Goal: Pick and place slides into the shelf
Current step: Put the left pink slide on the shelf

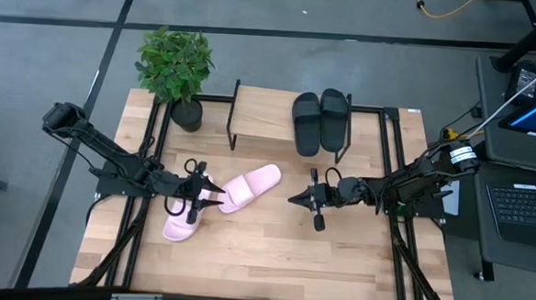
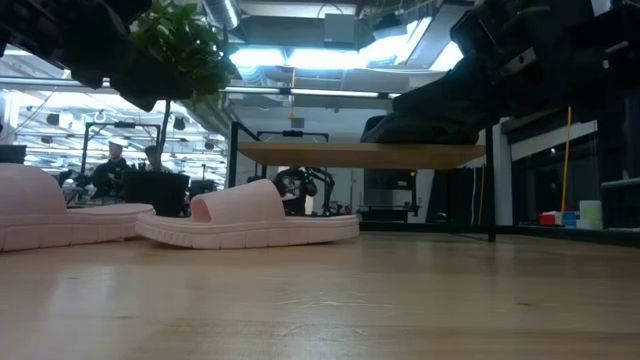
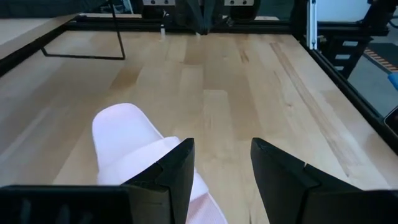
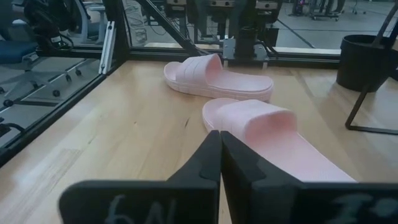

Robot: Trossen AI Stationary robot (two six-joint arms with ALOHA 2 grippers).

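My left gripper is going to place the pink slide farther from the black slides on the shelf (image 1: 265,113), so it should next grab that slide by its strap's edge (image 1: 183,218).
The shelf (image 1: 265,113) stands at the table's far middle, with two black slides (image 1: 320,121) side by side on the right part of its plank top; they also show in the low view (image 2: 430,115). Two pink slides lie flat on their soles on the table: one in the middle (image 1: 250,187), one nearer and to the left (image 1: 186,221). My left gripper (image 1: 201,194) is open between them, and one finger (image 3: 177,171) stands over the middle pink slide (image 3: 124,140). My right gripper (image 1: 300,199) is shut and empty, right of the pink slides and pointing at them (image 4: 220,155).
A potted plant (image 1: 176,67) stands at the far left corner beside the shelf. Black frame rails (image 1: 392,156) run along the table's left and right sides. Bare wood lies along the near edge (image 1: 271,260). The left part of the shelf top (image 1: 256,108) is bare.
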